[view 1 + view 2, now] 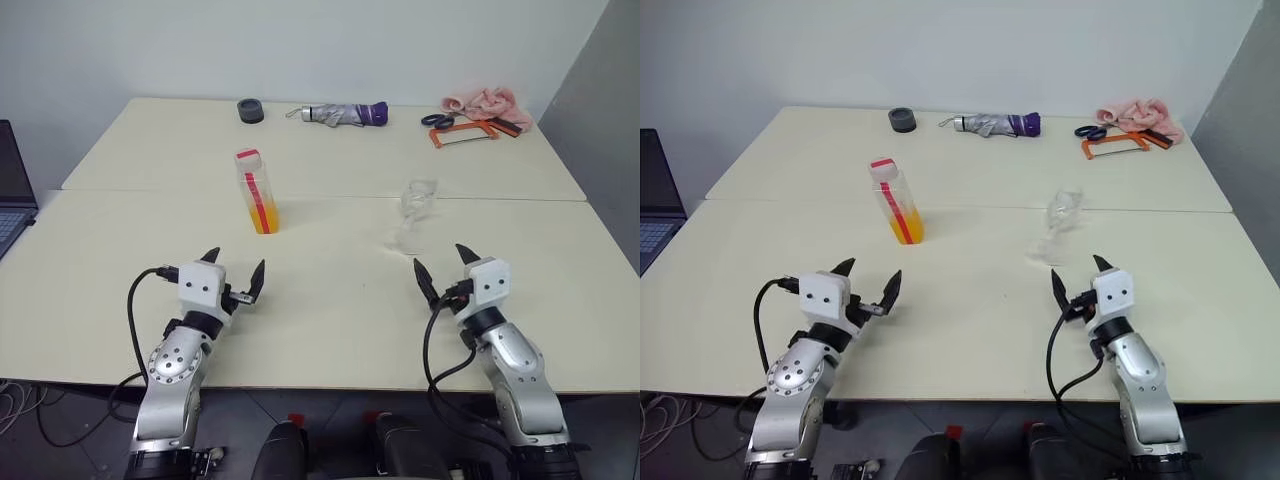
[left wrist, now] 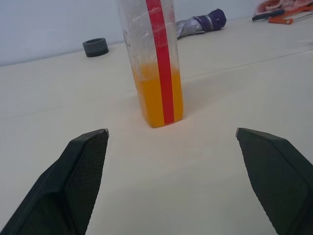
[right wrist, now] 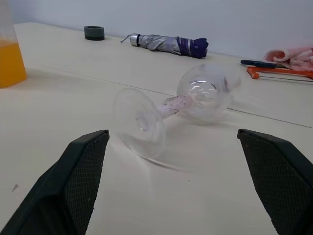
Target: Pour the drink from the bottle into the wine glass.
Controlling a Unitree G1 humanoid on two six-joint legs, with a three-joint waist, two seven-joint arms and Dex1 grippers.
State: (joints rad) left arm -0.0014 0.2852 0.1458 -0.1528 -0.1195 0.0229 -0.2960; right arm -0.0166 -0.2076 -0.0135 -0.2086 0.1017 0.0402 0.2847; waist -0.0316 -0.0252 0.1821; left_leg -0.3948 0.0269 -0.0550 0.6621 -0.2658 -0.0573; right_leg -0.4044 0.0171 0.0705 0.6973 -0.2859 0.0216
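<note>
The bottle slopes in to a round cap [image 1: 248, 160] at the top. My left gripper should next hold the bottle by the flat sides of its body [image 1: 259, 198].
The bottle [image 1: 257, 190] stands upright on the cream table [image 1: 330, 300], white cap with a red stripe on, with the orange drink [image 2: 156, 98] filling its lower part. The wine glass [image 1: 414, 214] lies on its side right of the bottle, its round foot [image 3: 139, 122] turned towards my right gripper. My left gripper [image 1: 234, 272] hovers open a little nearer than the bottle, nothing between its fingers. My right gripper [image 1: 444, 264] is open too, just short of the glass's foot and apart from it.
Along the table's far edge lie a dark grey ring [image 1: 250, 110], a grey-and-purple folded umbrella [image 1: 345, 114], scissors [image 1: 436, 120], an orange-framed saw [image 1: 465, 132] and a pink cloth [image 1: 487, 102]. A laptop [image 1: 12, 190] sits at the left. A seam [image 1: 330, 197] crosses the tabletop.
</note>
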